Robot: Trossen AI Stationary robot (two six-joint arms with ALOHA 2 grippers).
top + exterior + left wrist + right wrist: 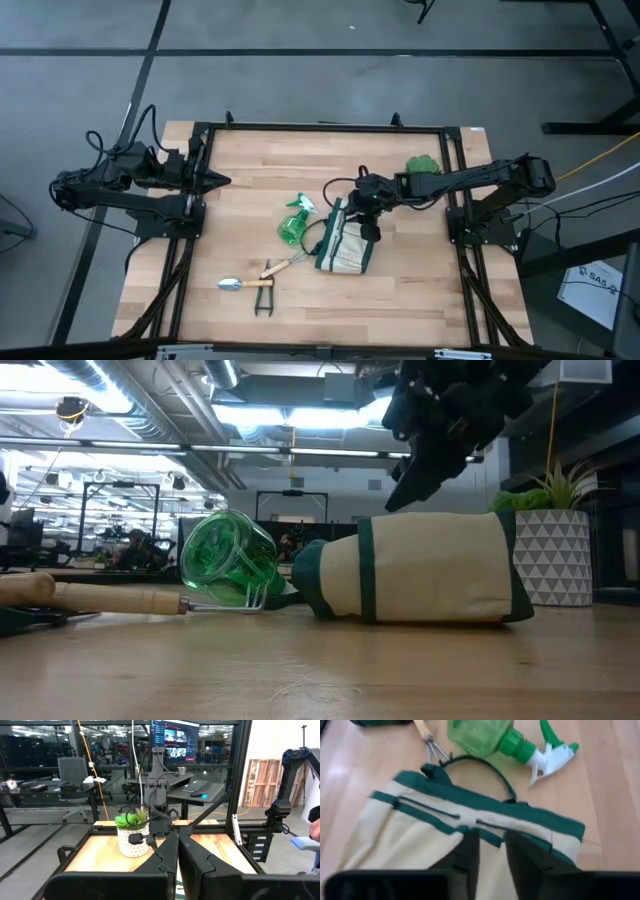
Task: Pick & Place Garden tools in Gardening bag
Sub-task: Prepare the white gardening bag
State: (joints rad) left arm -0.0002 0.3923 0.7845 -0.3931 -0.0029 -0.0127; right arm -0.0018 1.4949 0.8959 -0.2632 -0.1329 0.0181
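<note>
The gardening bag's opening [325, 238] has to stay free for the garden tools, so I should grab the bag by its green pocket trim [333, 262] with my right gripper next.
The beige gardening bag [347, 250] [420, 565] with green trim lies on its side mid-table, its open end and a dark loop handle [485, 767] toward the green spray bottle [293, 222] [490, 735], which also lies on its side. The hand rake [282, 266], the trowel [240, 284] and the shears [264, 301] lie flat nearer the front edge. My right gripper [492, 847] [402, 500] slants down over the bag's upper side near the trim, fingers a little apart. My left gripper [215, 182] [177, 852] hangs level and shut at the table's left, away from everything. My right gripper slants down from the table's right onto the bag's upper side just behind the green trim [490, 832], one finger [467, 850] on either side of a strip of beige cloth. Whether the fingers touch the cloth I cannot tell. The bag rests on the table.
A green plant in a white patterned pot [422, 165] [555, 550] stands at the far right, close behind my right arm. The black frame [320, 127] rims the table. Bare wood lies at the front right and far left.
</note>
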